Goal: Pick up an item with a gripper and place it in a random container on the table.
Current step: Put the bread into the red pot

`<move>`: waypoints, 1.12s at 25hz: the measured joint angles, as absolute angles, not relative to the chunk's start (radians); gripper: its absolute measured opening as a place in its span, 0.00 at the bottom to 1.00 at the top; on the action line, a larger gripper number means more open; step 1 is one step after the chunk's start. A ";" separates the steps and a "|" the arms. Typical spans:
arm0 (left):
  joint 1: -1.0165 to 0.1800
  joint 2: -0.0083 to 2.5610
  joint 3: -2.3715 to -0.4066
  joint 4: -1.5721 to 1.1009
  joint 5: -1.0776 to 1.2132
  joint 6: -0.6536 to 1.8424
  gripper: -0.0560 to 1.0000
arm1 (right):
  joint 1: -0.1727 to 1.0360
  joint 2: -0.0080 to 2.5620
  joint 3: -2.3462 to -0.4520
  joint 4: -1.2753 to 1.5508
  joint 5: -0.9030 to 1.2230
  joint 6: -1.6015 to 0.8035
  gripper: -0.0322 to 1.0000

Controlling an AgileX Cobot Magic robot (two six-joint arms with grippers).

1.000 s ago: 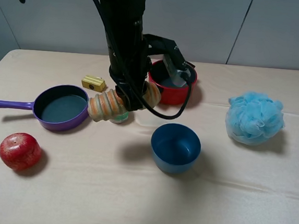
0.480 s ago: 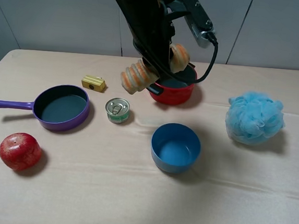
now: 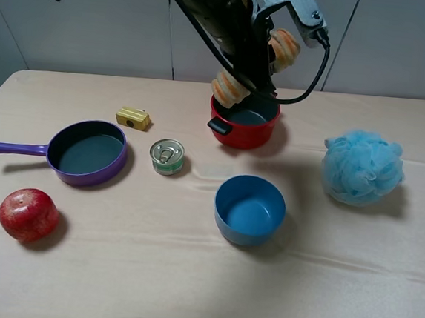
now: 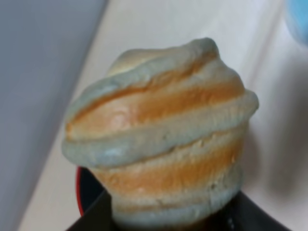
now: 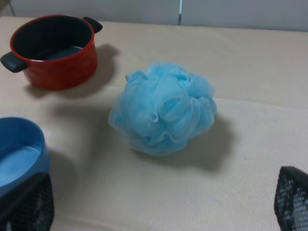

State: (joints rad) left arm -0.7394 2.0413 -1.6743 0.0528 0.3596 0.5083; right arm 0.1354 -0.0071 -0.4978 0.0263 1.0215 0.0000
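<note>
My left gripper should lower the bread loaf [image 3: 231, 91] about 10 cm and move it about 6 cm across, farther over the red pot [image 3: 244, 126], before it lets go, because the loaf still hangs above the pot, mostly outside the pot's rim.
My left gripper [image 3: 259, 68] is shut on the ribbed tan and orange bread loaf [image 3: 231, 91] and holds it tilted in the air, just above the far rim of the red pot [image 3: 244, 126]. The left wrist view shows the loaf [image 4: 163, 139] end-on between dark jaws, with a sliver of the pot's red rim [image 4: 78, 185] below it. The pot [image 5: 53, 50] stands upright with a dark inside and black side handles. My right gripper [image 5: 159, 207] is open and empty high over the table [image 3: 186, 291], near the right side; it is out of the exterior view.
A purple long-handled pan [image 3: 90, 152], a yellow block [image 3: 133, 117], a small tin can [image 3: 167, 156] and a red apple [image 3: 29, 214] lie at the left. A blue bowl [image 3: 249, 209] sits in front of the pot. A blue bath pouf [image 3: 363, 168] lies at the right.
My left arm has lifted the loaf from beside the tin can, up and to the right, until it hangs over the red pot. The can is now uncovered.
</note>
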 joint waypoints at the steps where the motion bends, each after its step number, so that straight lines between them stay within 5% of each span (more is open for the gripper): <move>1: -0.739 2.053 -1.674 0.053 0.323 0.506 0.36 | 0.135 -0.007 -0.498 0.026 1.022 0.000 0.70; 28: -0.710 2.273 -1.671 0.056 -0.067 0.500 0.34 | 0.135 -0.007 -0.498 0.027 1.022 0.000 0.70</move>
